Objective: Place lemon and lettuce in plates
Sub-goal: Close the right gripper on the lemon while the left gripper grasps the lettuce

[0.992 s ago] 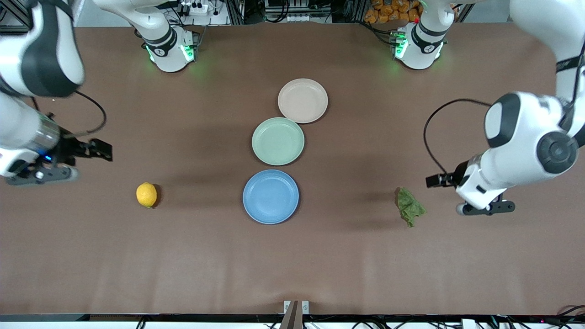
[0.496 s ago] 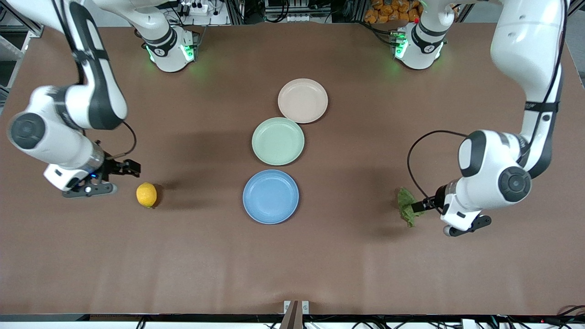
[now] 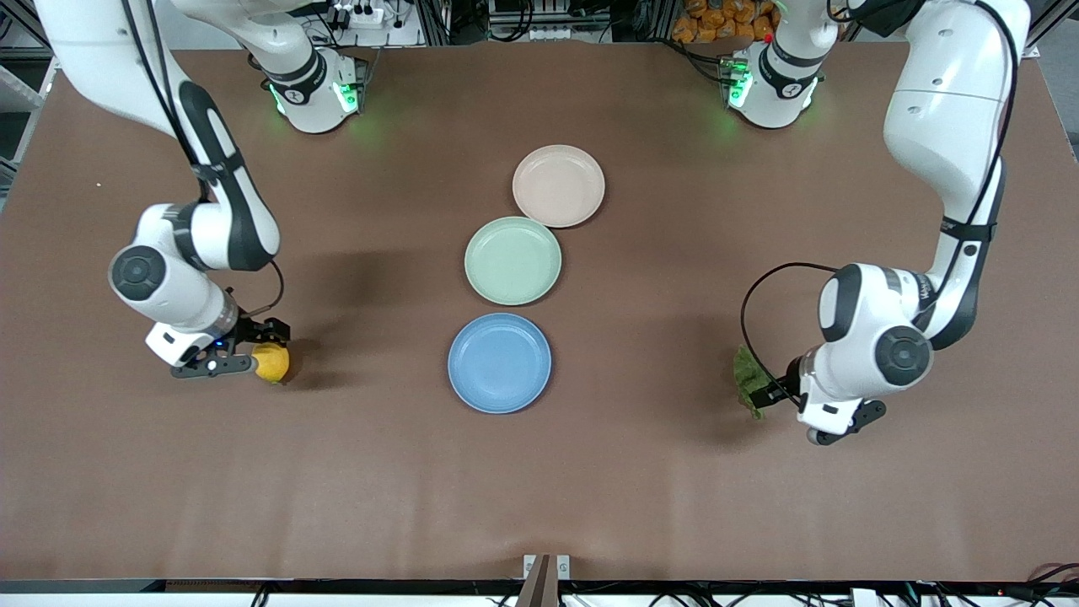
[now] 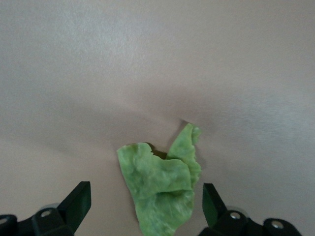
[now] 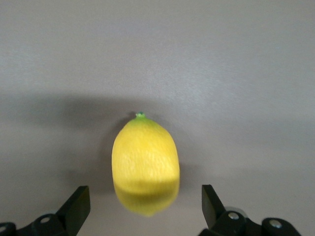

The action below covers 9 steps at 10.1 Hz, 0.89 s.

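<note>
The right gripper needs to set the lemon in the blue plate (image 3: 499, 362), so next it should grab the lemon by its plump middle (image 3: 270, 362).
The yellow lemon (image 3: 272, 362) lies on the brown table toward the right arm's end. My right gripper (image 3: 223, 364) hangs low over it, open. In the right wrist view the lemon (image 5: 145, 162) has one end between the spread fingertips of the right gripper (image 5: 144, 196), untouched. The wrinkly green lettuce (image 3: 746, 377) lies toward the left arm's end, partly hidden by my left gripper (image 3: 830, 417), open over it. The left wrist view shows the lettuce (image 4: 160, 189) between the wide jaws of the left gripper (image 4: 146, 191). The blue plate (image 3: 499, 362) and the beige-pink plate (image 3: 558, 185) stand empty mid-table.
A pale green plate (image 3: 512, 260) sits between the blue and beige-pink plates, touching the beige-pink one. The three plates form a line down the table's middle. Bare brown table lies between each object and the plates.
Both arms swung in and came down. The right gripper moved over the lemon and the left gripper over the lettuce. Lemon, lettuce and plates have not moved.
</note>
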Each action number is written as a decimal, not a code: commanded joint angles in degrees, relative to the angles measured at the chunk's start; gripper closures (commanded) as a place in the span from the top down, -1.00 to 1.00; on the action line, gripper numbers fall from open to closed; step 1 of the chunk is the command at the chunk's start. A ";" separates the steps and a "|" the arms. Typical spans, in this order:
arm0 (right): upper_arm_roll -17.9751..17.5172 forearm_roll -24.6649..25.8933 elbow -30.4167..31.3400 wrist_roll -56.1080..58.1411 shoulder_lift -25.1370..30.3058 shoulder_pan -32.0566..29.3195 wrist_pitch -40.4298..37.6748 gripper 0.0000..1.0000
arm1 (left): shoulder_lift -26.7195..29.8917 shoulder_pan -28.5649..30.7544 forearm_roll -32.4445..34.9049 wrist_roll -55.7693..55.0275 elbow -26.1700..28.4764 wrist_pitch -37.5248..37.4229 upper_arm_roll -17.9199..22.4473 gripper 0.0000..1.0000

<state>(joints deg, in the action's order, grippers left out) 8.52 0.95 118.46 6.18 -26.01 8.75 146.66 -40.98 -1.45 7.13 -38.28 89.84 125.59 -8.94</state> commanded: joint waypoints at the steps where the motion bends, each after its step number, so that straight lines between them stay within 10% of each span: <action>1: -1.40 0.02 0.28 -0.64 -2.90 -1.11 4.50 1.00 | -1.20 -1.19 3.41 -3.38 0.69 1.15 0.06 1.00; 3: -1.48 0.02 0.20 -0.64 -5.71 -1.19 8.45 0.83 | -1.64 -1.28 3.33 -3.56 0.86 1.24 -0.11 1.00; 6: -1.92 0.02 -0.59 -0.81 -4.94 -1.20 5.85 -0.74 | -2.78 -2.25 2.97 -4.26 0.78 3.17 -0.11 1.00; 9: -4.02 0.02 -6.38 -4.32 -4.14 -0.49 -3.72 -0.91 | -3.31 -2.51 2.97 -4.62 0.77 3.87 -0.11 1.00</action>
<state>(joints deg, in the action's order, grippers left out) 6.27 0.92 114.53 3.96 -31.47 8.63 147.13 -44.10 -3.61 8.78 -40.90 90.40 128.21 -8.98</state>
